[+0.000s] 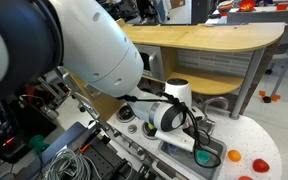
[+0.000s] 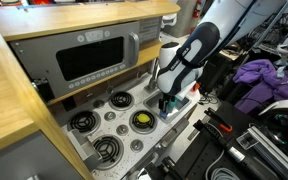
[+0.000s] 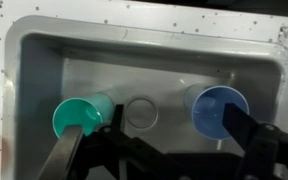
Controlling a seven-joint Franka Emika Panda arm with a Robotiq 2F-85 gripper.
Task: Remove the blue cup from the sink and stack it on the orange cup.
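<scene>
I will next lift the blue cup (image 3: 217, 107) by its drain-side rim, its base free to stack into the orange cup.
In the wrist view the blue cup (image 3: 217, 107) stands upright at the right of the grey sink (image 3: 44, 60), its mouth facing the camera. A teal-green cup (image 3: 79, 116) stands at the left, with the round drain (image 3: 141, 112) between them. My gripper (image 3: 159, 150) is open just above the basin. Its right finger covers the blue cup's right edge and its left finger is by the teal cup. The toy orange lies on the white counter beside the sink. In an exterior view the gripper (image 2: 168, 101) hangs over the sink (image 2: 184, 108).
A darker red round item (image 1: 261, 163) sits next to the toy orange. Round black burners (image 2: 85, 121) and a yellow-green item (image 2: 141, 120) are on the stovetop beside the sink. A toy microwave panel (image 2: 89, 55) stands behind. Cables (image 1: 74, 160) crowd the counter's front.
</scene>
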